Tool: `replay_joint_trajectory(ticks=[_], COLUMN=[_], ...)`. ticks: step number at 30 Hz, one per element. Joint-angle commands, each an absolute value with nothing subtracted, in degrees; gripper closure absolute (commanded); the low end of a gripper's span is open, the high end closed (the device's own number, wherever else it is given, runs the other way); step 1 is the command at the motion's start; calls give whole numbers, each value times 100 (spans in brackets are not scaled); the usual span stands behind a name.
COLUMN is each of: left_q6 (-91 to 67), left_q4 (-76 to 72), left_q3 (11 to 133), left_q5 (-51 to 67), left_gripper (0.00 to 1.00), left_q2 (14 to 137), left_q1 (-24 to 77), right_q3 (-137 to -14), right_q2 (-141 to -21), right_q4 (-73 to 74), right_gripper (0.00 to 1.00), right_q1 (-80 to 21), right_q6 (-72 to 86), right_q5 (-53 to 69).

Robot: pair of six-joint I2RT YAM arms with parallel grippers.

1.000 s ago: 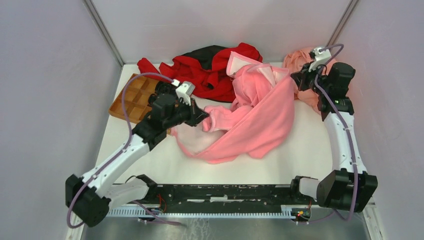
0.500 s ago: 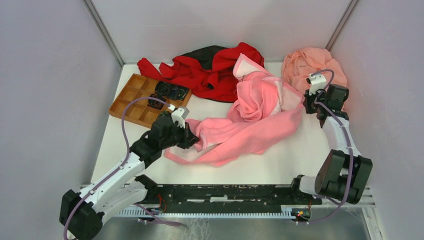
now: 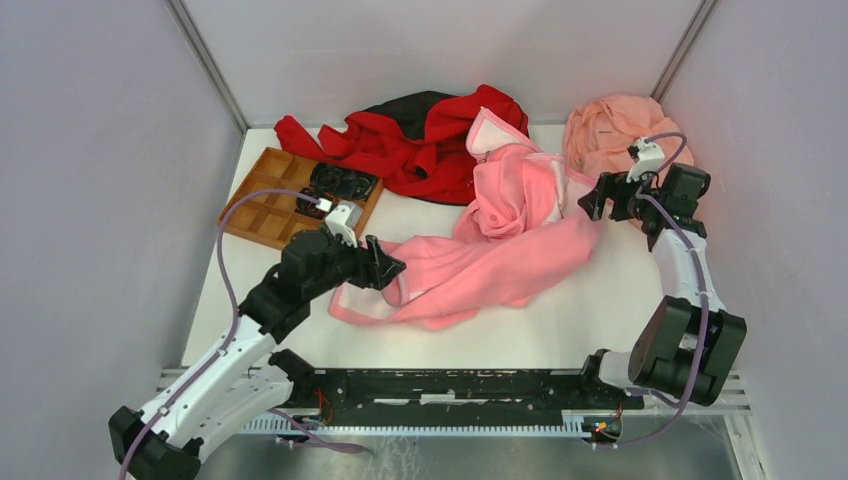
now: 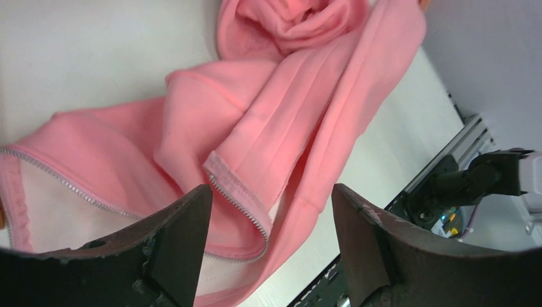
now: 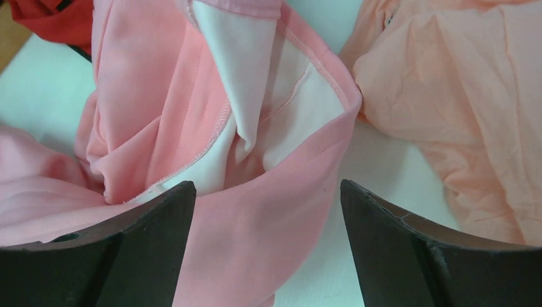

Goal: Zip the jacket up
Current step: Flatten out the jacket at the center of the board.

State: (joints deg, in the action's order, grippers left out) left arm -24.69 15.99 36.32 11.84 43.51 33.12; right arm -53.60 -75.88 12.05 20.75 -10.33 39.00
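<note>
My right gripper grabs the jacket's pink edge fold [image 3: 581, 219] [image 5: 314, 151] beside the pale lining next, to spread the jacket open for zipping up.
The bright pink jacket [image 3: 500, 250] lies crumpled on the white table, running from the centre toward the back right, pale lining showing. My left gripper [image 3: 392, 272] stands open just above its near-left edge, nothing between the fingers. In the left wrist view the zipper teeth [image 4: 246, 211] curve along the hem between the spread fingers [image 4: 172, 249] of that gripper [image 4: 271, 246]. My right gripper [image 3: 592, 200] is open over the jacket's right end. In the right wrist view a fold of jacket [image 5: 255, 211] lies below the gripper [image 5: 268, 249], untouched. No zipper pull shows.
A red-and-black garment [image 3: 420, 130] lies at the back centre and a salmon-peach cloth [image 3: 610, 125] at the back right, next to my right gripper. A wooden divided tray [image 3: 262, 205] holding black items sits at the back left. Grey walls close three sides.
Both grippers went from shut on the jacket to open and let it go. The jacket, held only by its edges before, still lies crumpled on the table. The left arm drew back toward the near left.
</note>
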Motion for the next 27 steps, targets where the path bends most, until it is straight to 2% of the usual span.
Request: replay_joint_trajectory(ticks=[1, 4, 7, 11, 12, 13, 14, 16, 17, 19, 21, 24, 27], left_q6=[-2452, -2573, -2812, -3004, -2989, -2955, -2905, -2721, -2597, -2258, -1939, -1843, -2247], left_q4=[1183, 634, 76, -305, -311, -304, -276, -169, -111, 34, 147, 21, -511], left_q3=[3829, 3664, 3555, 3569, 3592, 3614, 3642, 3722, 3807, 3967, 4130, 4373, 4704], left_q5=[1261, 1857, 2318, 2629, 2636, 2628, 2608, 2530, 2460, 2285, 2101, 1874, 2023], left_gripper=[23, 22, 22, 22, 22, 22, 22, 22, 22, 21, 20, 15, 14], left_q2=[4123, 4218, 4518, 5011, 5068, 5098, 5096, 5048, 5019, 5002, 5033, 5293, 5947], left_q1=[3319, 3320, 3318, 3349, 3355, 3358, 3358, 3357, 3354, 3349, 3344, 3349, 3337], right_q3=[-5064, -4769, -4847, -5275, -5431, -5622, -5805, -6279, -6624, -7311, -7928, -8441, -8327], right_q2=[-7760, -7935, -8263, -8799, -8954, -9101, -9191, -9271, -9266, -9225, -9160, -8983, -8783], right_q4=[573, 275, 239, 503, 578, 686, 780, 965, 1056, 1239, 1297, 1219, 1243], right_gripper=[8, 2, 2, 9, 16, 30, 49, 75, 81, 91, 95, 98, 98], right_q1=[2103, 2094, 1988, 1719, 1651, 1587, 1530, 1421, 1354, 1220, 1135, 1100, 1107], right_q6=[682, 1641, 1924, 1828, 1777, 1695, 1616, 1398, 1230, 912, 656, 603, 404], right_q5=[3522, 3636, 3627, 3200, 3197, 3235, 3305, 3284, 3217, 3219, 3420, 3472, 3363])
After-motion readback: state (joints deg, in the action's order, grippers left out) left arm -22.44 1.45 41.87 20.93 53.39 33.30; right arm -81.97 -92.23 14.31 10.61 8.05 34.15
